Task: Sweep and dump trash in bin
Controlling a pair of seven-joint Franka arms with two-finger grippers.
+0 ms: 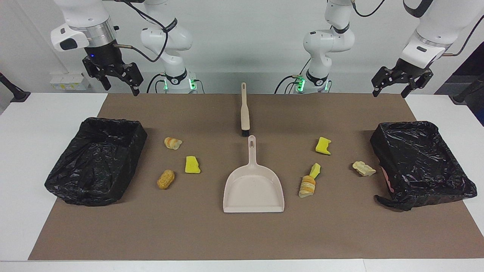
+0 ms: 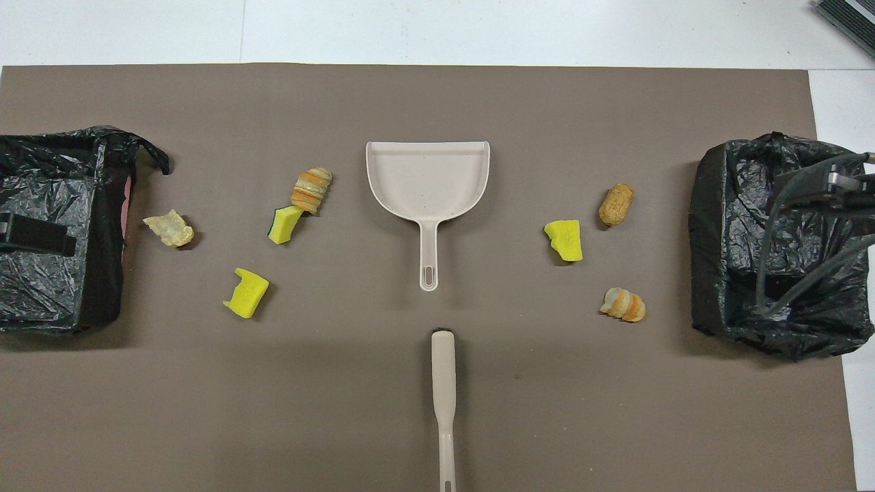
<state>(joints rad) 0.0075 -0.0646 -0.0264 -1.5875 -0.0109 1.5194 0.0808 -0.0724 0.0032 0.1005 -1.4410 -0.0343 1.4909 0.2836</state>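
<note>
Next, the right gripper grips the dustpan by its narrow handle (image 2: 428,253), since the dustpan's broad scoop spreads wider than my fingers span.
Several scraps of trash lie on the brown mat. Toward the right arm's end are a striped pastry (image 1: 172,143), a yellow sponge (image 1: 192,165) and a peanut (image 1: 166,178). Toward the left arm's end are a yellow sponge (image 1: 323,146), a green-backed sponge (image 1: 315,170) touching a bread roll (image 1: 307,186), and a pale crust (image 1: 363,168). A bin lined with a black bag stands at each end (image 1: 126,151) (image 1: 382,147). My right gripper (image 1: 121,87) and left gripper (image 1: 389,92) hang high over their own ends, open and holding nothing.
A beige dustpan (image 1: 253,190) lies mid-mat with its handle toward the robots. A beige brush (image 1: 245,109) lies in line with it, nearer to the robots, bristle end by the dustpan handle. White tabletop (image 1: 41,113) borders the mat.
</note>
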